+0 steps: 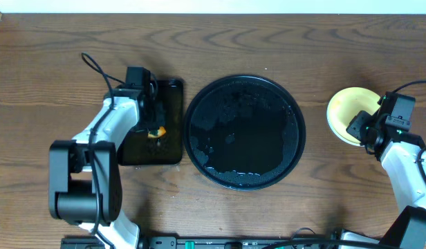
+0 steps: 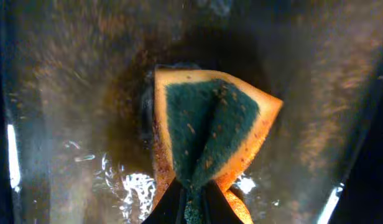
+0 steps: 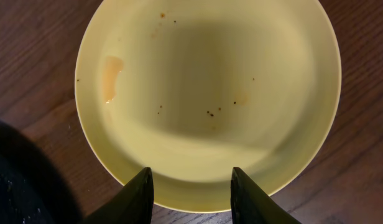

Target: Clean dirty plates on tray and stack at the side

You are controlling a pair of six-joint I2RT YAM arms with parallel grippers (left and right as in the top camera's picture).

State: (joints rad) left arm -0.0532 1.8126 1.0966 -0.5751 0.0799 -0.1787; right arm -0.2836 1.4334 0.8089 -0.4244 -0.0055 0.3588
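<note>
The rectangular tray's brownish water lies directly below the sponge (image 2: 207,124), so the sponge would end inside the tray. It is time for my left gripper to open now.
The large round black tray (image 1: 245,133) lies mid-table, wet, with no plate on it. One pale yellow plate (image 1: 343,111) sits on the table at the right; in the right wrist view (image 3: 204,93) it carries a few brown specks and a small orange smear. No mint-green plate shows in any view. My right gripper (image 1: 359,128) hangs over the plate's near rim, its fingers (image 3: 191,173) open and empty. My left gripper (image 1: 153,123) is over the rectangular tray, shut (image 2: 193,190) on a folded orange-and-green sponge (image 2: 207,124).
The small rectangular black tray (image 1: 173,149) holds brownish water (image 2: 86,124) and lies just left of the round tray. The round tray's edge (image 3: 11,186) shows at the lower left of the right wrist view. The wooden table's far edge runs along the top.
</note>
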